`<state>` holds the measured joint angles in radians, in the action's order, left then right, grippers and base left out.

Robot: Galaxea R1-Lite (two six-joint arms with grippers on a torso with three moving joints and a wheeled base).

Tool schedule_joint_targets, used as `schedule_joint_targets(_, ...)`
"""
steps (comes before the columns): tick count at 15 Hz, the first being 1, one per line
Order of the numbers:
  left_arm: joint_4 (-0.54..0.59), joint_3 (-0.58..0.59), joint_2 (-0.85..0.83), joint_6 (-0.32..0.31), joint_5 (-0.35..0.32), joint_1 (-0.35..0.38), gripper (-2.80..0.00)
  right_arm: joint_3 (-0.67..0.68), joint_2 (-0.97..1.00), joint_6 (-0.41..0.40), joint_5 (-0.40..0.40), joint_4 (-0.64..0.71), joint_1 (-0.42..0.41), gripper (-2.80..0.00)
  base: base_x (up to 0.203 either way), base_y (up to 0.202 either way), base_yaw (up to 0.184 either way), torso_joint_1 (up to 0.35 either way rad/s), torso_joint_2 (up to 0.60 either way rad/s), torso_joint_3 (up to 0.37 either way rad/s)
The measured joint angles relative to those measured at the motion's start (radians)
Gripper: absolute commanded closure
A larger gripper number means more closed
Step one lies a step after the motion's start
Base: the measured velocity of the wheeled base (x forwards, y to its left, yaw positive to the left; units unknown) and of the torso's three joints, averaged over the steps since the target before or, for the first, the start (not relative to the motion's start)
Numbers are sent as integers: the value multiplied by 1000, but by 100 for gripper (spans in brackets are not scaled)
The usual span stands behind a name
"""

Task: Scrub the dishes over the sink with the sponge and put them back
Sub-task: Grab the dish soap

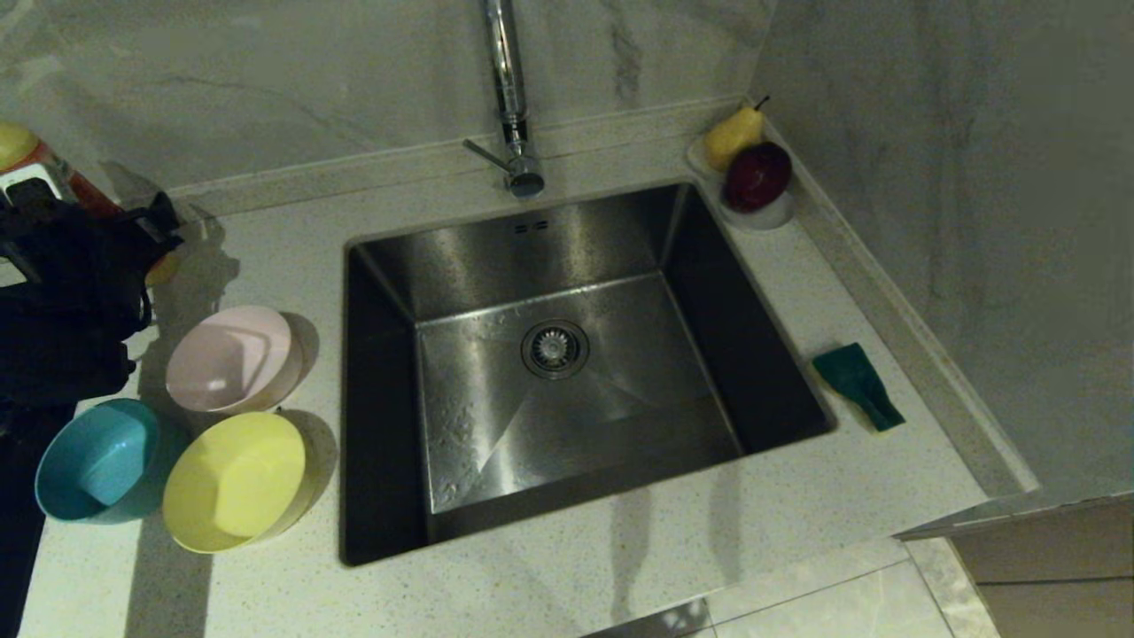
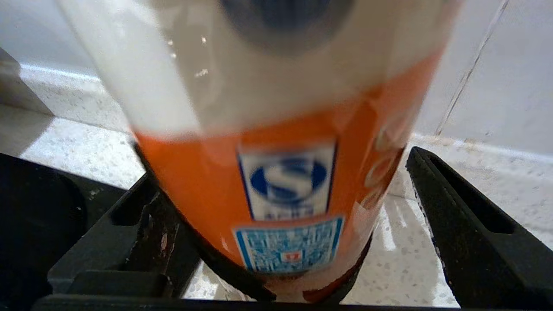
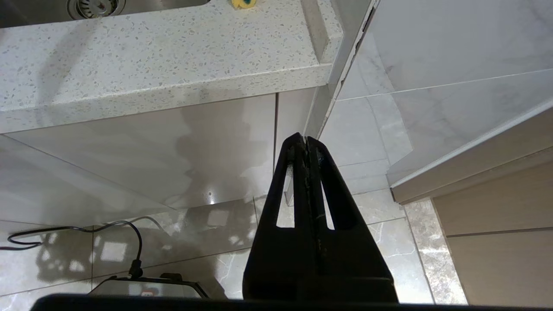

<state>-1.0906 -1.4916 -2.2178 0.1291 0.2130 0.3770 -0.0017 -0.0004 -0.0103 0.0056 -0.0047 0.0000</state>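
Note:
My left gripper next needs to grab the bottle by its orange labeled body (image 1: 91, 193), to bring the bottle over the green sponge (image 1: 854, 382) and scrub the dishes.
Three bowls stand on the counter left of the sink (image 1: 496, 257): a pale pink bowl (image 1: 232, 359), a light blue bowl (image 1: 97, 461) and a yellow bowl (image 1: 237, 478). The sponge (image 1: 858, 383) lies green face up on the counter to the sink's right. My left gripper (image 1: 146, 232) is at the far left behind the bowls. In the left wrist view the left gripper (image 2: 281, 172) stands open astride an orange and white bottle (image 2: 276, 142), with a gap at one finger (image 2: 458, 216). My right gripper (image 3: 305, 139) hangs shut in front of the counter edge.
A chrome tap (image 1: 507, 97) rises behind the sink. A small clear dish (image 1: 769, 214) with a pear and a red apple sits in the back right corner. The orange bottle (image 1: 84, 188) stands near the back wall. Marble walls close off the back and right.

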Motion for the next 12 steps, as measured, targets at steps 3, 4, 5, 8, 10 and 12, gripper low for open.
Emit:
schedule_joint_targets(3,-2,-28,-30,2,-2,1,-280,0,0,0,0,0,0,0,0,0,0,0,0,0)
schedule_joint_targets(4,-3,-34,-37,3,-3,2,-280,0,0,0,0,0,0,0,0,0,0,0,0,0)
schedule_joint_targets(5,-2,-39,-43,6,-3,2,-280,0,0,0,0,0,0,0,0,0,0,0,0,0)
schedule_joint_targets(8,3,-55,-54,10,1,5,0,0,0,0,0,0,0,0,0,0,0,0,0,0)
schedule_joint_targets(10,0,-62,-58,10,-1,5,0,0,0,0,0,0,0,0,0,0,0,0,0,0)
schedule_joint_targets(12,-2,-63,-62,10,0,5,0,0,0,0,0,0,0,0,0,0,0,0,0,0)
